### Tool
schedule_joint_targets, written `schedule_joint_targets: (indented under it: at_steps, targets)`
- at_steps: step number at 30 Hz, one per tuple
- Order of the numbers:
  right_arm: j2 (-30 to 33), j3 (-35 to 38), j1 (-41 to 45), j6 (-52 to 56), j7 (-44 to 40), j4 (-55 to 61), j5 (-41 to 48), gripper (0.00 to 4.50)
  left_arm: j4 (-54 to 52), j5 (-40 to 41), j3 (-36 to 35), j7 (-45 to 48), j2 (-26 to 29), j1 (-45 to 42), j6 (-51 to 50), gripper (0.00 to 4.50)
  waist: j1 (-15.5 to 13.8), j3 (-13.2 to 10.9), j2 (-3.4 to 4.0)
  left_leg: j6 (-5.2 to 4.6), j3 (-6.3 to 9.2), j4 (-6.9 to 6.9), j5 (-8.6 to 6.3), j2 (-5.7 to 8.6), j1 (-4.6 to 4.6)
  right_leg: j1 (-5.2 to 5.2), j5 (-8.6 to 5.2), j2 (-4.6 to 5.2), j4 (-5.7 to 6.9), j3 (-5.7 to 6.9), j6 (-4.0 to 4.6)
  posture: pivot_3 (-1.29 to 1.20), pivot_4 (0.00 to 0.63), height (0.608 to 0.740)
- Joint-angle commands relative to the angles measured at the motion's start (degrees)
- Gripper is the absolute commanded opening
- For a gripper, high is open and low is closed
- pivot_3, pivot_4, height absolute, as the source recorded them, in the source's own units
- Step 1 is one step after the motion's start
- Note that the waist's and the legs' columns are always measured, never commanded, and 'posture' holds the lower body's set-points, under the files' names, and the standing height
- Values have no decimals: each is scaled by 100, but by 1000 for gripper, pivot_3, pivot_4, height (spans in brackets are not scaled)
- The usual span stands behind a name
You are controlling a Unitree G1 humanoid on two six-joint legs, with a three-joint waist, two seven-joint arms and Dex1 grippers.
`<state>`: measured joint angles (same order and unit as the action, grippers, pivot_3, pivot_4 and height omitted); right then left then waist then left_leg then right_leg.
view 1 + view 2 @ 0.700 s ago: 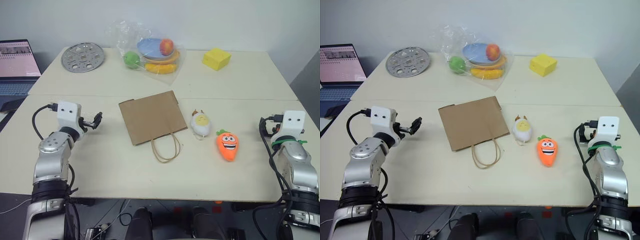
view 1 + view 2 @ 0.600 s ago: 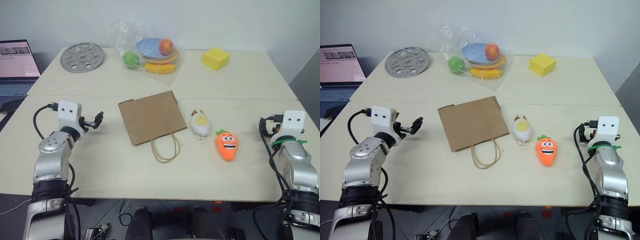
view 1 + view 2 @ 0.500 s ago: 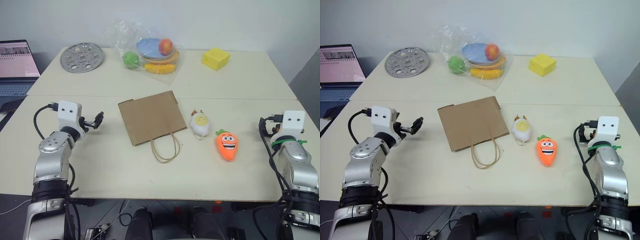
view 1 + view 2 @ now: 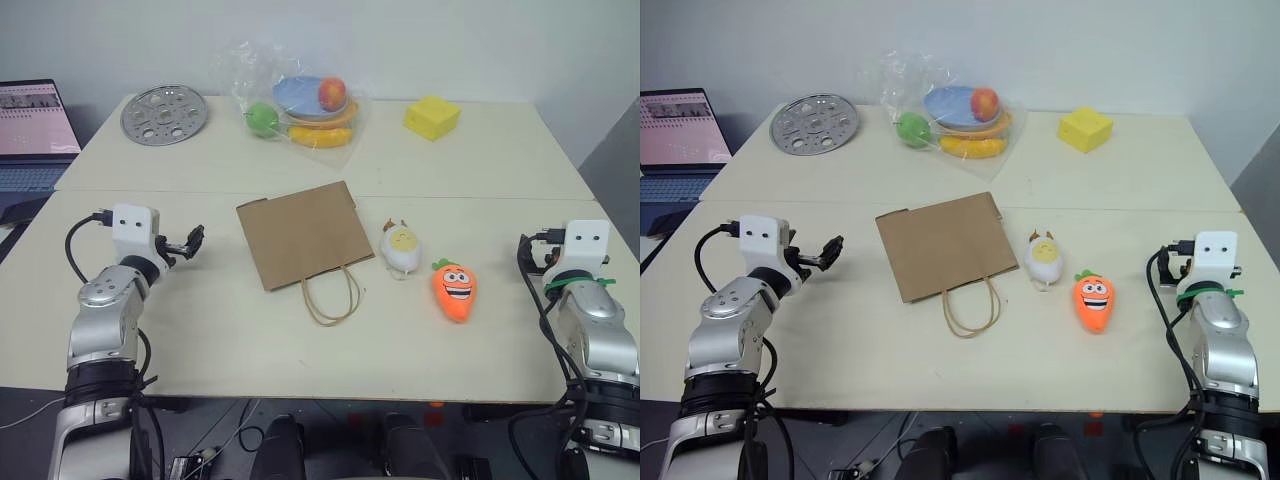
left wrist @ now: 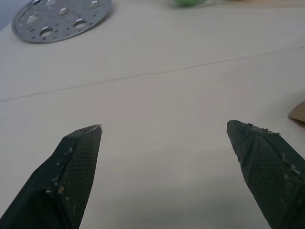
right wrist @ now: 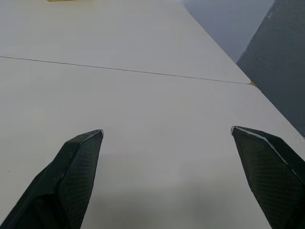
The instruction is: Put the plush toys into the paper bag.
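Observation:
Next, my left gripper grabs the bag by its narrow twisted loop handle (image 4: 328, 322), since the paper bag's broad body (image 4: 305, 235) lies flat on the tabletop.
The brown paper bag (image 4: 305, 235) lies flat on the middle of the table, its loop handles (image 4: 331, 296) pointing toward me. Just right of it lies the white egg-shaped plush toy (image 4: 401, 247) with a yellow face. The orange carrot plush toy (image 4: 454, 290) rests further right and nearer to me. My left gripper (image 4: 190, 242) hovers open over the table left of the bag, nothing between its fingers (image 5: 76, 167). A corner of the bag (image 5: 298, 112) shows beside it. My right gripper (image 6: 167, 130) is open and empty over bare table, right of the carrot.
At the back stand a perforated metal disc (image 4: 164, 114), a clear plastic bag of fruit (image 4: 300, 105) and a yellow block (image 4: 433, 117). A laptop (image 4: 35, 125) sits off the far left. The table's right edge (image 6: 248, 82) runs close to my right gripper.

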<state>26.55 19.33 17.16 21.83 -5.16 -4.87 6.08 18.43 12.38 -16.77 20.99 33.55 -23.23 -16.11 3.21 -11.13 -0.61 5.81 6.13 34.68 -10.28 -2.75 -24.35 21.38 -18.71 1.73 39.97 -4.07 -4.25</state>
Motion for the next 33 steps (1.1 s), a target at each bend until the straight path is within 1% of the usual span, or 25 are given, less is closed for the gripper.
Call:
schedule_joint_targets:
  at_steps: [1,5,12,16,17,19,22,24,26,27,28,31,33]
  targets:
    - [95,117,98,-198,69,93,-34,4500,-303,-168,-23,-355,13,-72,-200,4490,0,0,0,0,0,0,0,0,0,0,0,0,0,0,0,0,150,740]
    - [182,-30,97,-333,472,-27,-528,4500,-264,-185,-21,-379,-10,-79,-23,4490,-3,0,0,0,0,0,0,0,0,0,0,1,-1,0,0,0,150,740]
    - [67,-59,103,-411,408,38,-496,4500,-179,88,-138,44,105,-186,10,4490,-1,0,0,0,-1,0,0,0,0,0,0,0,0,0,0,0,150,740]
    - [274,-180,18,-650,-160,100,-397,4500,-6,137,-205,295,302,-287,238,4490,2,0,0,0,-1,0,0,0,0,1,0,0,-1,0,0,0,150,740]
    - [269,-119,39,-658,-273,117,-265,4500,6,259,-241,450,331,-337,222,4490,1,0,0,0,-1,0,0,0,0,1,0,0,-1,0,0,0,150,740]
    - [260,50,133,-410,-527,189,130,4500,-77,432,-231,821,418,-404,242,4490,2,0,0,0,-1,0,0,0,0,0,0,0,-1,1,0,0,150,740]
    - [380,64,223,-242,-772,243,326,4500,-201,476,-134,1119,510,-468,304,4490,2,0,0,0,-1,1,0,0,0,-1,0,0,-1,0,0,0,150,740]
    - [667,-82,301,-71,-1667,524,788,4500,-376,380,124,1588,696,-549,501,4490,2,-3,3,0,-1,1,0,0,0,-1,0,0,-1,0,0,0,150,740]
    - [1180,-372,348,192,-2897,1048,1351,4500,-882,564,520,2617,936,-484,631,4490,3,-7,5,0,-2,0,0,0,0,0,0,0,-2,0,0,0,150,740]
    - [1396,-417,382,514,-3425,1390,1833,4500,-1122,597,761,3086,1029,-479,742,4490,1,-10,8,0,-2,-2,0,0,-3,2,0,0,-4,1,0,0,150,740]
    - [1550,-436,403,754,-3774,1620,2190,4500,-1270,608,921,3394,1091,-482,822,4490,1,-10,9,0,-2,-4,0,0,-3,1,0,0,-7,1,0,0,150,740]
    - [1822,-451,442,1209,-4145,2036,2709,4500,-1565,794,1077,3880,1144,-417,758,4490,-4,-8,8,0,0,-8,0,-3,6,-11,0,-2,-13,3,0,0,150,740]
    - [2031,-463,424,1612,-4410,2561,3186,4500,-2052,870,1369,4387,1194,-197,883,4490,-4,-9,8,0,-1,-8,-1,-3,5,-10,-1,-2,-15,2,0,0,150,740]
